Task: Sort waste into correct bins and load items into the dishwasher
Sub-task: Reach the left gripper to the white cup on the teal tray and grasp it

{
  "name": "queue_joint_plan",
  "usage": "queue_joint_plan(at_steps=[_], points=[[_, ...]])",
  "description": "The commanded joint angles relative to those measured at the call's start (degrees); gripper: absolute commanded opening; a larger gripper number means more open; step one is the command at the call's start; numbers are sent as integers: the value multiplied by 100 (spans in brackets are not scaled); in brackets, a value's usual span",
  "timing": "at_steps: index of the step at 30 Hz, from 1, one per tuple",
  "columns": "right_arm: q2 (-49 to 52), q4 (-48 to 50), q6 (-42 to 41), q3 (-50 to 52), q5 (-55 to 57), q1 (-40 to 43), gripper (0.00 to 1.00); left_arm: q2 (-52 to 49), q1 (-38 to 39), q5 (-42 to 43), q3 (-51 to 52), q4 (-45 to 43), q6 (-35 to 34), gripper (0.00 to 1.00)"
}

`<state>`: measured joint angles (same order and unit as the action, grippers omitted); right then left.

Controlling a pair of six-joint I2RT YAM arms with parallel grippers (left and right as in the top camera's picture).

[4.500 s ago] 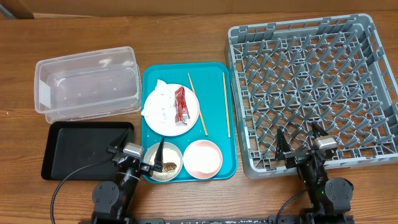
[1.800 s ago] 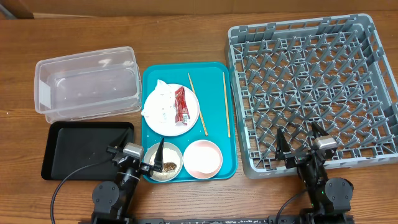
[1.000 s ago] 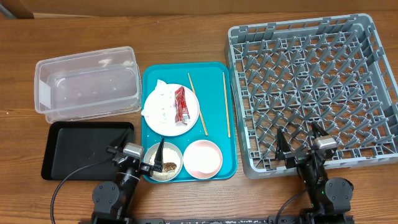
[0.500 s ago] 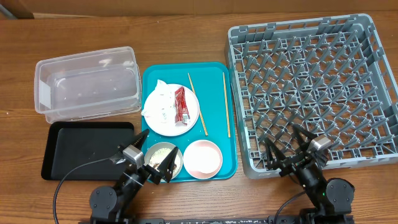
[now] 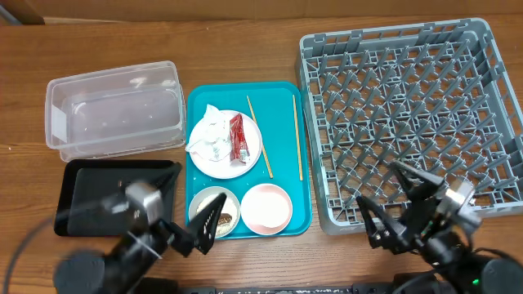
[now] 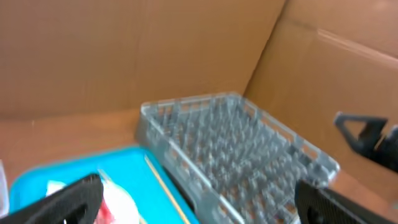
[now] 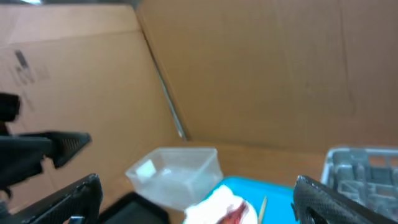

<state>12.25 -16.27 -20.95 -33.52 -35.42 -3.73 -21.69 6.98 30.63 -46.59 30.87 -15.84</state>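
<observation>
I will take the white cup (image 5: pixel 266 207) from the pink bowl next with my left gripper, by its rim on the side toward the white bowl (image 5: pixel 214 211). The side facing the rack will stay free for handover.
On the teal tray (image 5: pixel 282 90), a pale plate (image 5: pixel 225 163) holds a crumpled white napkin (image 5: pixel 208 135) and a red foil wrapper (image 5: pixel 239 137). Two chopsticks (image 5: pixel 259 137) (image 5: pixel 297 137) lie beside it. A white bowl (image 5: pixel 214 211) holds rice and brown scraps, with a pink bowl (image 5: pixel 266 207) to its right. My left gripper (image 5: pixel 189 208) is open and empty, raised by the white bowl. My right gripper (image 5: pixel 392 202) is open and empty over the front edge of the grey rack (image 5: pixel 409 106). Both wrist views show wide-open jaws: the left gripper (image 6: pixel 199 205) and the right gripper (image 7: pixel 199 202).
The clear tub (image 5: pixel 114 109) stands at the back left, with the black tray (image 5: pixel 98 196) in front of it. The left wrist view shows the rack (image 6: pixel 236 143) and teal tray (image 6: pixel 74 171). The right wrist view shows the tub (image 7: pixel 177 171) and napkin (image 7: pixel 217 202). Cardboard walls stand behind.
Both arms have lifted from their rest pose and are blurred with motion. The left arm has swung left and the right arm has swung right. The things on the tray have not moved.
</observation>
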Motion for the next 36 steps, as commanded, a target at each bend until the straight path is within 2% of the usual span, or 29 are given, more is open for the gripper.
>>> queue_joint_plan(at_steps=[1,4,7,11,13,14,18,22,25,27,31,36], points=[[1029,-944,354,-1117,-4,37,100,-1182,-20,13,-1211,898,326,100],[1967,-2190,826,-2170,-2,37,100,-1971,-22,227,-2044,1727,345,100],[2763,-3115,1108,-2931,-4,37,100,-2472,-22,581,-2420,2221,103,100],[3386,-3534,1047,-3204,-339,37,100,-2907,-20,1484,-2428,2284,37,100],[3589,-3687,1049,-3204,-649,37,100,-3104,-15,1561,-2428,2369,81,100],[3657,-3722,1049,-3204,-774,37,100,-3182,9,1381,-2428,2490,157,100],[3906,-3536,1051,-3204,-1119,37,100,-3497,472,-326,-2428,3309,173,93],[3989,-3392,1047,-3204,-1119,37,100,-3901,1587,-1325,-2317,3783,122,82],[3991,-3370,1049,-3204,-1115,37,100,-4229,2498,-2216,-2048,3805,-385,73],[3991,-3368,1049,-3204,-1115,37,100,-4461,3003,-2841,-1823,3700,-901,73],[3991,-3399,1049,-3204,-1115,37,100,-4988,3578,-3150,-1445,3088,-1167,73],[3991,-3399,1049,-3204,-1117,37,100,-5759,3698,-3364,-1305,2527,-1167,70]])
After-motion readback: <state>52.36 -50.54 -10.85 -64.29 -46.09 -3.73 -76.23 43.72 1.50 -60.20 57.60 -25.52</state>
